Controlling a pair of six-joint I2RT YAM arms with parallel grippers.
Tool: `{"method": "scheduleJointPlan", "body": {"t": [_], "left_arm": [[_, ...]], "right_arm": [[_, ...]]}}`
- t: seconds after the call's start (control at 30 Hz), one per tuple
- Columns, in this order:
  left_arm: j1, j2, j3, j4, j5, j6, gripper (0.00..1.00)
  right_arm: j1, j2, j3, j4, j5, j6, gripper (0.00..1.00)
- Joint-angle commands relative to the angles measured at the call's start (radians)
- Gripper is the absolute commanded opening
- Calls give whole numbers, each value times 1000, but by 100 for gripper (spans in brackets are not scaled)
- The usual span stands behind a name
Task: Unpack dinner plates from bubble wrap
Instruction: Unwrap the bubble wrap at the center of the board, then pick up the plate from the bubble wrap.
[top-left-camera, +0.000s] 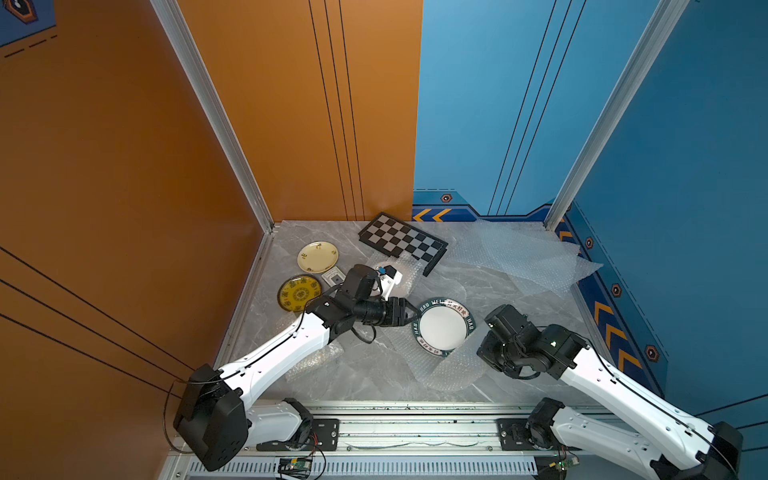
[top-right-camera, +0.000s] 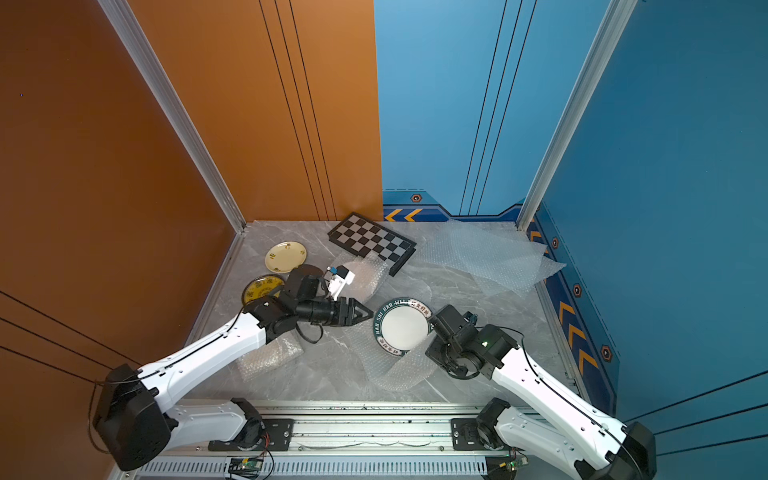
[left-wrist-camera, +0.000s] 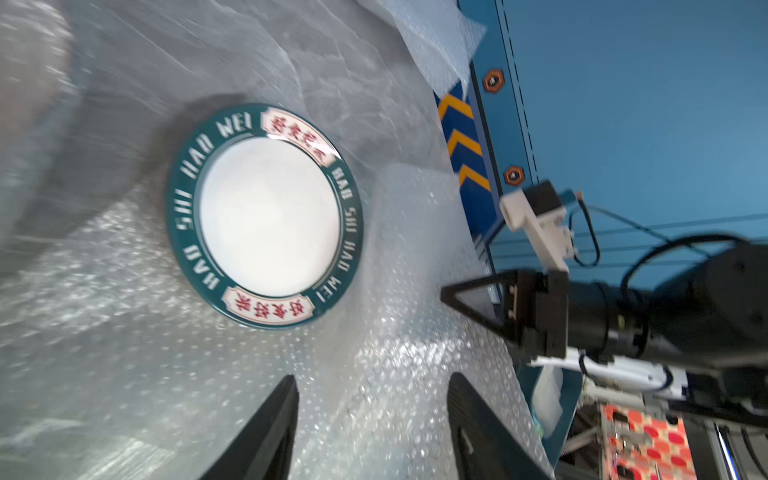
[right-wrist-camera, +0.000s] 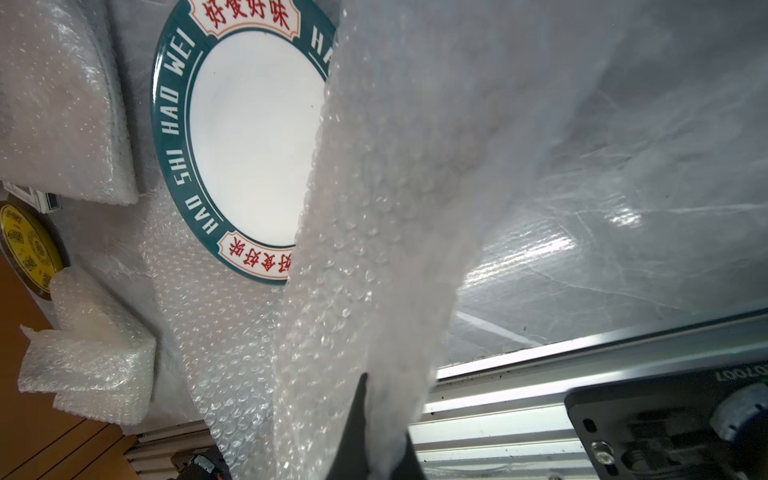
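Note:
My left gripper is going to grab the dinner plate next by its bare rim, opposite the lifted bubble wrap. Then it can unpack the plate and set it flat.
A white dinner plate with a dark green lettered rim lies bare on a spread sheet of bubble wrap. My right gripper is shut on that sheet's edge, beside the plate's right rim, and lifts a fold that hides part of the plate in the right wrist view. My left gripper hovers open just left of the plate, with nothing between its fingers. A pale yellow plate and a dark-rimmed yellow plate lie unwrapped at the left.
Two bubble-wrapped bundles lie by the left arm, one behind its wrist and one under its forearm. Loose bubble wrap sheets are piled at the back right. A checkerboard sits at the back, a small white card between the yellow plates.

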Motion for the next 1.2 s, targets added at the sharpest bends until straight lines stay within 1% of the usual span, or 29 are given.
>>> {"method": "scheduleJointPlan", "body": {"t": [0.0,0.1,0.2,0.43,0.57,0.7,0.9,1.0,1.17], "left_arm": [[28,87,27,-44,-17,-21,59],[18,188,51,-15,42,5,59],[6,262,63,-8,59,27,60],[2,347,50,-9,76,39,59],[0,381,46,-5,78,44,57],[-5,414,25,40,90,23,56],[-16,458,-5,169,92,-51,55],[-26,489,3,207,94,-78,54],[-38,530,21,216,85,-89,51]], "right_arm": [[44,-46,-44,-4,42,65,0],[88,-68,-88,6,51,105,0],[103,-73,-112,33,50,119,0],[101,-31,-89,43,51,87,0],[81,-40,-101,50,46,84,0],[42,-52,-111,54,22,68,0],[-9,-73,-135,53,-23,47,0],[-23,-78,-142,53,-37,38,0],[-33,-74,-143,53,-48,20,0]]}}
